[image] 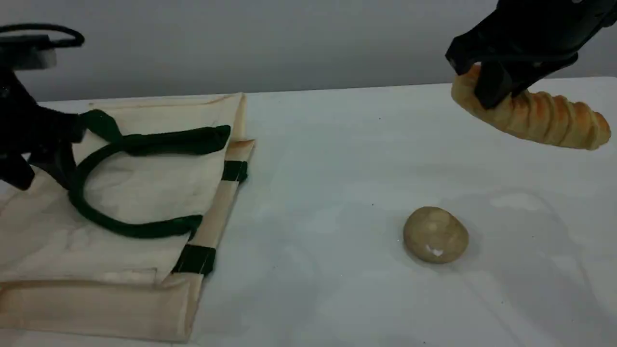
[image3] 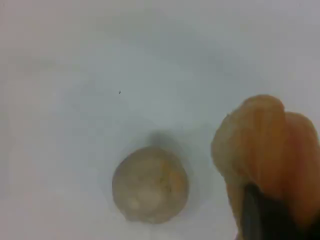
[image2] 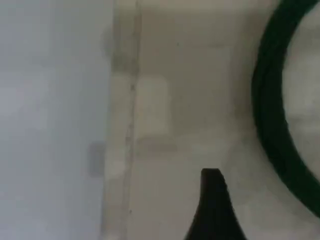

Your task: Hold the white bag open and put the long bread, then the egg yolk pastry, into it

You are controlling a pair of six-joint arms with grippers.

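The white bag [image: 144, 188] is lying flat, and its dark green handle is looped on top. My left gripper needs to grab the bag by that raised loop next.
The white bag [image: 144, 188] lies flat on the left of the table, its dark green handles [image: 130, 229] looped on top. My left gripper [image: 38, 176] hovers open over the bag's left part, just beside the handle. In the left wrist view one fingertip [image2: 212, 205] sits above the bag fabric [image2: 185, 100], with the handle [image2: 270, 125] to its right. My right gripper [image: 494, 89] is shut on one end of the long bread [image: 544, 120], held in the air at the upper right. Below it, the egg yolk pastry [image: 435, 234] rests on the table. The right wrist view shows the pastry [image3: 150, 184] left of the held bread [image3: 265, 145].
The white table [image: 337, 168] ends at a back edge against a grey wall. The bag's mouth side with green tabs [image: 195, 259] faces the middle of the table. A black cable loop [image: 72, 33] hangs off the left arm at upper left.
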